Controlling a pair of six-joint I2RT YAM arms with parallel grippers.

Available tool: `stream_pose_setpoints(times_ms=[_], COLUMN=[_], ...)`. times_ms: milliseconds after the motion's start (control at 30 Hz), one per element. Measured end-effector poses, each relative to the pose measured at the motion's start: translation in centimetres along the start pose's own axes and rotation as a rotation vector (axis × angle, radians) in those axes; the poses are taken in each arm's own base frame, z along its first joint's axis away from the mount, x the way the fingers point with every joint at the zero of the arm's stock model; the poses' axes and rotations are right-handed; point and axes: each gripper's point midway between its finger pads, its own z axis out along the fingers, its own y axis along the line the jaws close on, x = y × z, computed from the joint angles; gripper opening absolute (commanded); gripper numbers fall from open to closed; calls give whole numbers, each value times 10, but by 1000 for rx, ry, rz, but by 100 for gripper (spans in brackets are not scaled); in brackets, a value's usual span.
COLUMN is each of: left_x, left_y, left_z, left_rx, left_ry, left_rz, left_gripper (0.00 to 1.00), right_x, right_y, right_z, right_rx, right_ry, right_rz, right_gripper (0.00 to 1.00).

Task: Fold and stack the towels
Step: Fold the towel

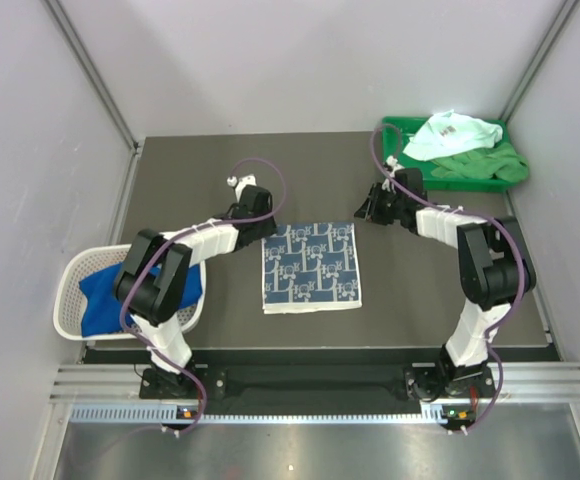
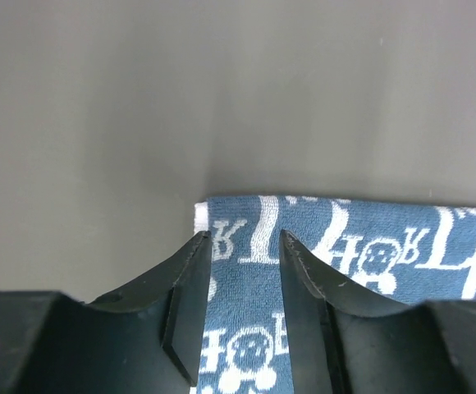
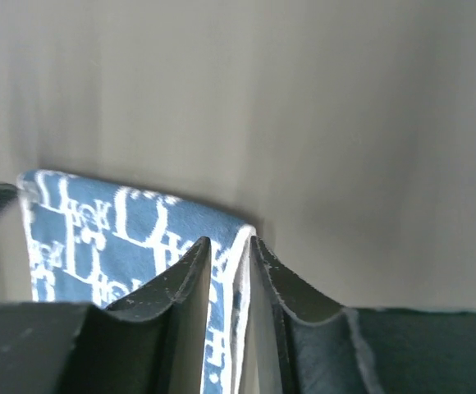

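Note:
The logo-print towel needs to be grabbed next by my left gripper at its far corner [image 1: 272, 233] [image 2: 221, 216], opposite the right gripper's corner, so that the towel's far edge folds over evenly.
A navy and white logo-print towel [image 1: 310, 266] lies folded flat mid-table. My left gripper [image 1: 261, 231] is at its far left corner. In the left wrist view that gripper [image 2: 243, 234] is open, and the towel [image 2: 361, 238] lies flat under and between the fingers. My right gripper [image 1: 364, 212] is at the far right corner. In its wrist view the right gripper [image 3: 230, 240] stands slightly open, with the white edge of the towel [image 3: 123, 230] showing in the narrow gap. A blue towel [image 1: 100, 292] fills the basket. Mint [image 1: 455, 134] and green [image 1: 482, 166] towels lie in the tray.
A white mesh basket [image 1: 70, 272] sits at the table's left edge beside the left arm. A green plastic tray [image 1: 398, 130] stands in the far right corner. Grey walls close in the table on three sides.

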Motion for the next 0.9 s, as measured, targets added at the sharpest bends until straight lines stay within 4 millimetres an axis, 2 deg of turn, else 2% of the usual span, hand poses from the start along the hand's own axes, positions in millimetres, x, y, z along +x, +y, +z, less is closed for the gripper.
stream_pose_setpoints(times_ms=[200,333,467,600,900], left_x=[-22,-17,-8,6,3], left_y=[2,9,14,24,24], left_z=[-13,-13,-5,11,13], left_rx=[-59,-82,-101,-137,-133], left_ry=[-28,-8,20,55,53], left_rz=[16,39,69,100,97], left_gripper=[46,46,46,46,44], right_x=[17,29,43,36,29], right_y=[-3,0,-4,-5,-11], right_z=[2,5,13,18,21], right_rx=[86,123,169,197,250], right_ry=[35,55,98,86,65], right_rz=[-45,-85,-116,-143,-186], right_gripper=[31,33,32,32,32])
